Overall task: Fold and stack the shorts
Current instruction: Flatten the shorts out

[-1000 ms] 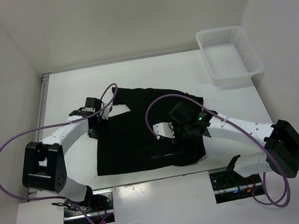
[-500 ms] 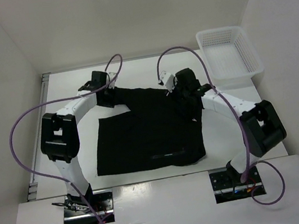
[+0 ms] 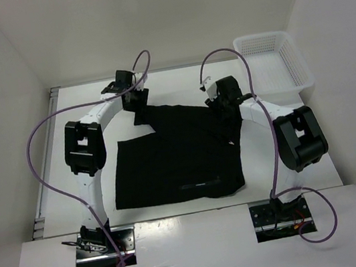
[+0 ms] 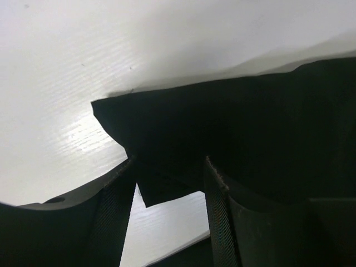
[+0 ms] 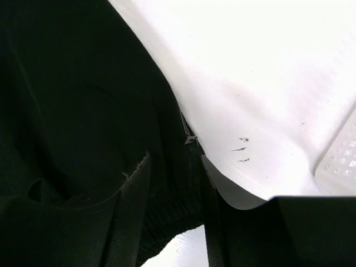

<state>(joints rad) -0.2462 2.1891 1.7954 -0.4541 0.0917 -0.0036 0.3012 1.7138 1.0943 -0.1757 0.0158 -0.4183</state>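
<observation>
The shorts [image 3: 175, 161] should be gripped next by my right gripper. It should take their ribbed waistband at its far corner [image 3: 227, 107], opposite my left gripper's corner, to flatten the shorts out.
The black shorts [image 3: 175, 161] lie spread flat in the middle of the white table, with a small pale mark [image 3: 200, 185] near the front edge. My left gripper [image 3: 138, 107] is at their far left corner. In the left wrist view its jaws [image 4: 167, 214] stand open, with the fabric corner [image 4: 161, 186] lying between the fingers. My right gripper [image 3: 225, 107] is at the far right edge. In the right wrist view its jaws [image 5: 172, 222] stand open around the ribbed waistband [image 5: 172, 200].
A white mesh basket [image 3: 272, 64] stands at the far right corner of the table; its edge shows in the right wrist view [image 5: 342, 161]. White walls close in the table at the left, back and right. Purple cables arc above both arms.
Both arms have stretched to the far edge of the shorts: the left from their left edge to the far left corner, the right from their middle to the far right side. The shorts lie the same.
</observation>
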